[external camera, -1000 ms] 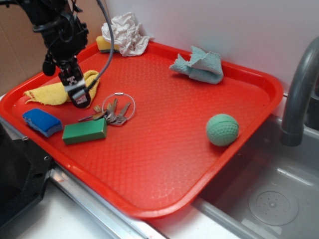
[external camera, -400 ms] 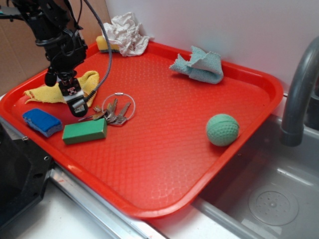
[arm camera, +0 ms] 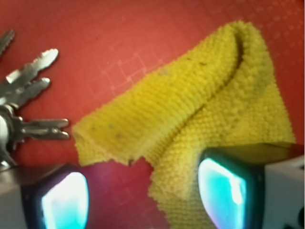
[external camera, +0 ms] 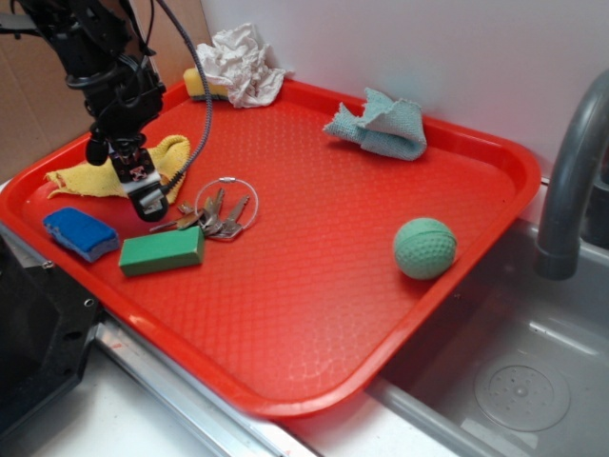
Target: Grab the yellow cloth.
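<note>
The yellow cloth needs to come up off the red tray, so my gripper should next grab it by its crumpled middle (arm camera: 174, 160) beside the folded-over flap (arm camera: 143, 114).
The yellow cloth (external camera: 100, 174) lies crumpled on the red tray (external camera: 314, 238) at its far left. My gripper (external camera: 145, 198) hangs over the cloth's near edge, fingers pointing down. In the wrist view the cloth (arm camera: 200, 114) fills the middle and right. My gripper (arm camera: 143, 195) is open: the right finger sits over the cloth, the left finger over bare tray. Nothing is held between the jaws.
A bunch of keys (external camera: 217, 211) lies just right of the gripper and shows in the wrist view (arm camera: 24, 105). A green block (external camera: 162, 251) and a blue block (external camera: 80, 232) sit in front. A teal cloth (external camera: 381, 125), a green ball (external camera: 424, 248), crumpled paper (external camera: 238, 65) and a faucet (external camera: 571, 171) lie farther off.
The gripper has dropped lower and shifted slightly left toward the yellow cloth's edge, then held nearly still. The cloth has not moved.
</note>
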Controlling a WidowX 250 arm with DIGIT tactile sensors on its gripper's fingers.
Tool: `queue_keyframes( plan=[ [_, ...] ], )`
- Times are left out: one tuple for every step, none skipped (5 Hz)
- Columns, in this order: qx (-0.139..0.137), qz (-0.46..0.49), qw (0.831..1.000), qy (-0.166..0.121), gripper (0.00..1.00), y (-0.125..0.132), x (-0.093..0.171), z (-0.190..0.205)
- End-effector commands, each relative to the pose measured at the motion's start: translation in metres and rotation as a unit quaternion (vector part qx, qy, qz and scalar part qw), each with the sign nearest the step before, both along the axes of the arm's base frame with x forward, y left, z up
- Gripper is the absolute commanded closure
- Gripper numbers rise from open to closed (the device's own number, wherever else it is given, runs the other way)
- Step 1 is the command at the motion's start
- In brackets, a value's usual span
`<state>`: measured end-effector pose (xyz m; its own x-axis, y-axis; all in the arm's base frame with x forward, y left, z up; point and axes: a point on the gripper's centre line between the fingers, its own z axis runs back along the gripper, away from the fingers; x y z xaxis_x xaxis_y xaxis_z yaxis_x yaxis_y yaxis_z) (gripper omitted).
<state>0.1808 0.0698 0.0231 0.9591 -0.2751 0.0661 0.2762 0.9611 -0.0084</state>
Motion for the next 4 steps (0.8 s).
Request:
queue_keyframes(
  plan=[
    [0.021,-0.007,1.000,-0.010,1.00,-0.001,-0.005,-0.003],
    [0.018,0.001,1.000,-0.008,1.00,0.001,-0.015,-0.003],
    [0.022,0.009,1.000,-0.006,1.00,0.003,-0.023,-0.001],
    [0.029,0.018,0.999,-0.002,1.00,0.005,-0.030,0.002]
  ],
)
